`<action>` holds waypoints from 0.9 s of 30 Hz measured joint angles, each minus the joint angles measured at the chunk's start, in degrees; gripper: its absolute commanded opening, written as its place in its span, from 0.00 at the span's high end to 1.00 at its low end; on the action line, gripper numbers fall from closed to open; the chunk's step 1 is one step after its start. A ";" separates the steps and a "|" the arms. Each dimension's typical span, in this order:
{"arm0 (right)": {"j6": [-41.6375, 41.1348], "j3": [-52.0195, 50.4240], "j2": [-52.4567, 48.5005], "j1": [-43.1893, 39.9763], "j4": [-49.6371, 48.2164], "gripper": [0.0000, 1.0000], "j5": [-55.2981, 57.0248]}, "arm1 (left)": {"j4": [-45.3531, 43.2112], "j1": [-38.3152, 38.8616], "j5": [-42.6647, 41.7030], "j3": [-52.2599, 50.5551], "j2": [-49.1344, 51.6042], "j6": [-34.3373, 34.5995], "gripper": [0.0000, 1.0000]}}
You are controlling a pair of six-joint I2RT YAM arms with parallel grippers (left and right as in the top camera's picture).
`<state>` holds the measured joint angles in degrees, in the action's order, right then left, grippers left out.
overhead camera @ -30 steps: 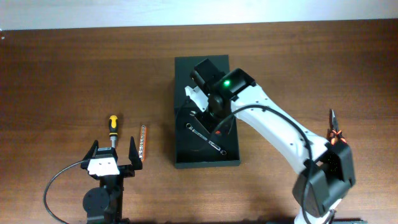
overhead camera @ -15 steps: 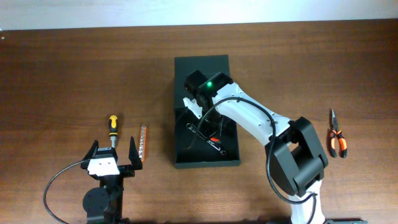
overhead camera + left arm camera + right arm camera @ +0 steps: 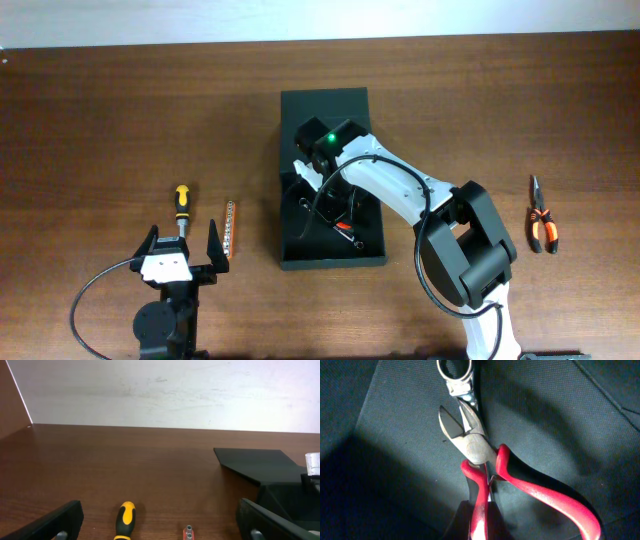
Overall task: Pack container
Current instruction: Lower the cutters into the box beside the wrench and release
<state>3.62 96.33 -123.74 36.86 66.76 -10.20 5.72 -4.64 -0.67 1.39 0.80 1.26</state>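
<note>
Both red handles of the cutters are inside the container's sides and low over the container bottom, so the robot's right gripper will open now. The cutters would stay there if it opened now.
The container (image 3: 332, 104) is a dark matte box lying open in the middle of the table, its flap toward the far side. My right arm's wrist (image 3: 328, 143) reaches down into it. In the right wrist view, my right gripper (image 3: 482, 521) is shut on one handle of the red-handled cutters (image 3: 472, 445), whose nose hangs just over the container floor (image 3: 395, 425), beside a silver wrench (image 3: 457, 377). My left gripper (image 3: 183, 246) stands open near the front edge with nothing between its fingers. From the left wrist view the container's flap (image 3: 252, 460) lies to the right.
A yellow-and-black screwdriver (image 3: 181, 203) (image 3: 125, 519) and an orange bit strip (image 3: 229, 229) (image 3: 188, 533) lie just ahead of the left gripper. Orange-handled pliers (image 3: 541, 220) lie on the table at the right. A white wall borders the far edge.
The right wrist has shifted a little to the left inside the container, and that arm's elbow has folded in toward the box. The left arm has not moved.
</note>
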 measured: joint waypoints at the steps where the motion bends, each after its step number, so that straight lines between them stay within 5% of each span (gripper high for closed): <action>1: 0.02 0.00 0.00 0.00 0.00 0.86 -0.02 | 0.00 0.00 0.00 0.00 -0.02 0.02 0.01; 6: -0.04 0.00 0.00 0.00 -0.07 0.72 -0.02 | 0.00 0.00 0.00 0.00 -0.02 0.02 0.01; 15: 0.02 0.35 -0.02 0.00 0.87 0.69 0.00 | 0.00 0.00 0.00 0.00 -0.02 0.02 0.01; 23: -0.31 10.88 -0.83 -0.02 11.61 0.30 0.15 | 0.00 0.00 0.00 0.00 0.00 0.00 0.01; 27: -0.52 21.24 -0.94 -0.02 18.47 0.01 0.70 | 0.00 0.00 0.00 0.00 -0.02 0.02 0.01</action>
<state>3.09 117.58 -124.68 36.84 85.23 -9.50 5.72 -4.64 -0.67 1.39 0.78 1.28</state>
